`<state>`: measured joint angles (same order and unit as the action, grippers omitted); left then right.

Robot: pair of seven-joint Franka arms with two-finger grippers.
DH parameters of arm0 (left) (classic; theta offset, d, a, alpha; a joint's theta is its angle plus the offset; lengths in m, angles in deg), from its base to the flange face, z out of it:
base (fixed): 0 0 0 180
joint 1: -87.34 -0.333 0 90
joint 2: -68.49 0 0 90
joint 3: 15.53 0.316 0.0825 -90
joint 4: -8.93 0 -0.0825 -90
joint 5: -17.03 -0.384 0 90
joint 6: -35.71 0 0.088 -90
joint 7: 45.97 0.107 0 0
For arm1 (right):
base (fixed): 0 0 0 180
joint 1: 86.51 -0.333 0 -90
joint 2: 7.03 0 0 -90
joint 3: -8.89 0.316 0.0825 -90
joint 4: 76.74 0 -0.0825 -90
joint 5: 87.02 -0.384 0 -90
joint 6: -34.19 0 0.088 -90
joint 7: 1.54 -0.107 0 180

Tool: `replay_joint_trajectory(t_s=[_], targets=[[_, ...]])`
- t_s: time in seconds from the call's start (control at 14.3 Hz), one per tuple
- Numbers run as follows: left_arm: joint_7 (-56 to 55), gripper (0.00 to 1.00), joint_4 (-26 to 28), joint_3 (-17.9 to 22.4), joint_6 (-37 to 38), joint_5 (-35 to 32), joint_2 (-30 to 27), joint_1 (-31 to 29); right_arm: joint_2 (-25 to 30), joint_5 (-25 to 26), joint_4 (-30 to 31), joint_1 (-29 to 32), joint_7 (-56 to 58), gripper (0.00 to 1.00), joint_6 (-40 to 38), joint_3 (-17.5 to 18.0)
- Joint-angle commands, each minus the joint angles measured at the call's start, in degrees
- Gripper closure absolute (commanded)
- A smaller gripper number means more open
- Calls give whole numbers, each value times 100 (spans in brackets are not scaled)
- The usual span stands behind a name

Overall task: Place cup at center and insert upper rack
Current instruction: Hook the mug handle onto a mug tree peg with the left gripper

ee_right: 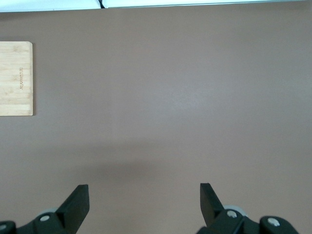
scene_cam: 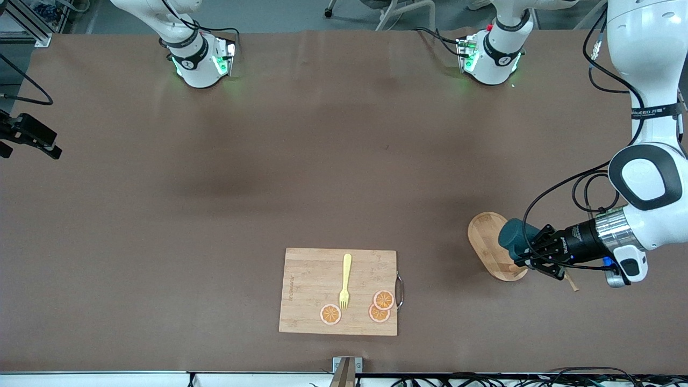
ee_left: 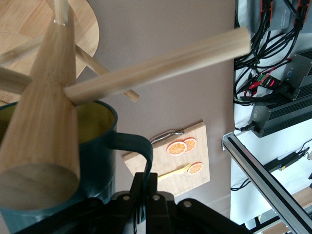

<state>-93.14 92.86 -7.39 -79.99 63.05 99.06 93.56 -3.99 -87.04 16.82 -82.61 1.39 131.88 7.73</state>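
My left gripper needs to open, because the teal cup's rim is resting against the rack's post under its pegs in the left wrist view.
The teal cup (scene_cam: pixel 515 236) with its yellow inside (ee_left: pixel 95 122) is held over the upper rack's oval bamboo base (scene_cam: pixel 484 236), at the left arm's end of the table. My left gripper (scene_cam: pixel 532 252) is shut on the cup's handle (ee_left: pixel 141 148). In the left wrist view the rack's thick post (ee_left: pixel 46 112) rises right beside the cup, and its pegs (ee_left: pixel 161 66) cross over the rim. In the front view the post is hidden by the cup and gripper. My right gripper (ee_right: pixel 144 195) waits open and empty over bare table at the right arm's end.
A rectangular wooden cutting board (scene_cam: pixel 312 279) lies near the table's front edge, midway between the arms. It carries a yellow fork (scene_cam: pixel 345 279) and three orange slices (scene_cam: pixel 382 305). Cables and power units (ee_left: pixel 278 73) lie past the table's edge.
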Motion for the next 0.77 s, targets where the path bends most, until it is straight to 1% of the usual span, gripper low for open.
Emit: replay_joint_trajectory(t_s=[0.0, 0.14, 0.21, 0.28, 0.35, 0.42, 0.49, 0.56, 0.7], targets=[[15, 95, -140, 3, -5, 92, 81, -51, 39, -24, -13, -21, 58, 0, -5, -7], [15, 94, -140, 3, -40, 92, 89, -68, 39, -15, -13, -21, 58, 0, -5, -7], [15, 90, -140, 3, -40, 92, 89, -60, 39, -15, -13, -13, 58, 0, -5, -16], [15, 83, -140, 3, -40, 92, 89, -68, 39, -15, -13, -4, 58, 0, -13, -16], [15, 66, -140, 3, -49, 100, 89, -68, 39, -15, -13, -4, 58, 0, -13, -16], [24, 44, -140, 3, -49, 100, 89, -60, 39, -15, -13, -4, 58, 0, -13, -16], [33, 15, -140, 3, -92, 92, 89, -51, 39, -23, -13, -12, 58, 0, -22, -16], [16, 0, -140, 3, -110, 92, 81, -33, 39, -32, -13, -21, 58, 0, -22, -7], [-20, 0, -140, 3, -110, 83, 46, -24, 39, -32, -13, -21, 58, 0, -22, -7]])
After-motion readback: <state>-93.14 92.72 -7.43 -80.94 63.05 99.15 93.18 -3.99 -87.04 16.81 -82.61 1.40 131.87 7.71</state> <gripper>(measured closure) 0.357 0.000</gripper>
